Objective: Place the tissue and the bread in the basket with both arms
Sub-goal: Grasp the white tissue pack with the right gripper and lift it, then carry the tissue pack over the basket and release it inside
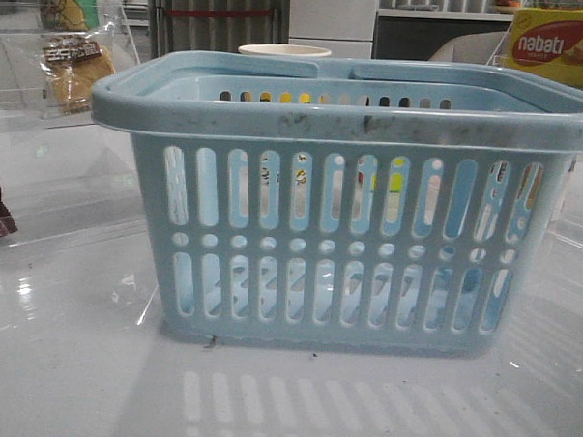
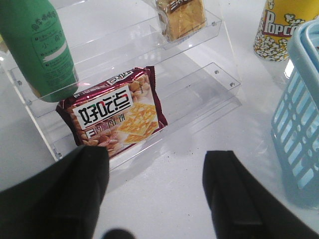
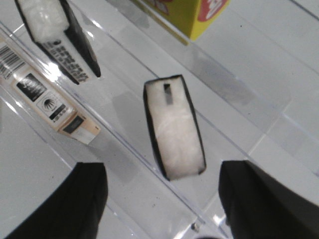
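Observation:
I should lower my right gripper about 2 cm and move it about 2 cm toward the white-faced tissue packet [image 3: 174, 127] before I close it on the packet, because its fingers stop short of the packet.
The light blue slotted basket [image 1: 340, 211] stands in the middle of the table; its side shows in the left wrist view [image 2: 299, 129]. The bread [image 1: 73, 73], a golden bun in a clear bag, sits on a clear shelf at the back left and also shows in the left wrist view [image 2: 182, 17]. A tissue packet [image 3: 174, 132], black-sided with a white face, lies on a clear shelf step just ahead of my right gripper [image 3: 162, 199], which is open and empty. My left gripper [image 2: 157, 194] is open and empty above the table, short of the shelf. Neither gripper shows in the front view.
On the left clear shelf are a green bottle [image 2: 37, 50] and a red biscuit packet [image 2: 117, 112]. A popcorn cup [image 2: 276, 27] stands near the basket. By the tissue are a second black packet [image 3: 55, 35], a cream barcoded box [image 3: 45, 94] and a yellow box [image 3: 192, 15]. The nabati box [image 1: 560, 46] is at the back right.

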`<action>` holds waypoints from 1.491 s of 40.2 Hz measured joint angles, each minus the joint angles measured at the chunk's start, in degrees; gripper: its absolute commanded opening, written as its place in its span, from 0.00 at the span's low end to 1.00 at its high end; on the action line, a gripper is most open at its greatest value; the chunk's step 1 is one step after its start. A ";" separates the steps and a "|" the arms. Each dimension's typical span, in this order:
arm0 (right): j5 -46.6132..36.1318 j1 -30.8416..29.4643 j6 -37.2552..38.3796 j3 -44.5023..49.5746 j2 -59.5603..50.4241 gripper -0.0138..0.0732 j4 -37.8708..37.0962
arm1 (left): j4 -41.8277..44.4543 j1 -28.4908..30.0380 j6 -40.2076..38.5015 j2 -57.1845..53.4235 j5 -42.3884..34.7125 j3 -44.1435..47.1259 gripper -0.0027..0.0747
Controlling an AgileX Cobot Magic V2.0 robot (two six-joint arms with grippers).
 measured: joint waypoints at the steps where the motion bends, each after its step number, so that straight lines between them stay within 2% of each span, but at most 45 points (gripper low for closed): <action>1: -0.14 0.00 0.00 -0.34 0.65 0.81 0.00 | -0.10 0.00 0.00 0.00 0.00 0.00 0.65; 5: -1.24 0.00 0.00 -1.27 2.49 0.80 -0.02 | -0.10 0.00 0.00 0.00 0.00 0.00 0.65; 14: -3.69 0.00 0.00 -1.80 4.84 0.53 -0.50 | -0.48 0.00 0.00 0.00 0.00 0.00 0.65; 21: -4.28 0.00 0.00 -1.80 5.30 0.40 -0.74 | -0.48 0.00 0.00 0.00 0.00 0.00 0.65; 33: -2.82 0.32 0.00 -1.92 1.38 0.40 -0.74 | -0.48 0.00 0.00 0.00 0.00 0.00 0.65; 46: 5.02 4.47 0.00 -1.92 -15.79 0.40 1.08 | -0.48 0.00 0.00 0.00 0.00 0.00 0.65; 53: 8.67 11.31 -0.28 -2.01 -24.74 0.40 1.08 | -0.48 0.00 0.00 0.00 0.00 0.00 0.65; 60: 10.41 22.06 -0.59 -2.13 -28.08 0.40 1.08 | -0.48 0.00 0.00 0.00 0.00 0.00 0.65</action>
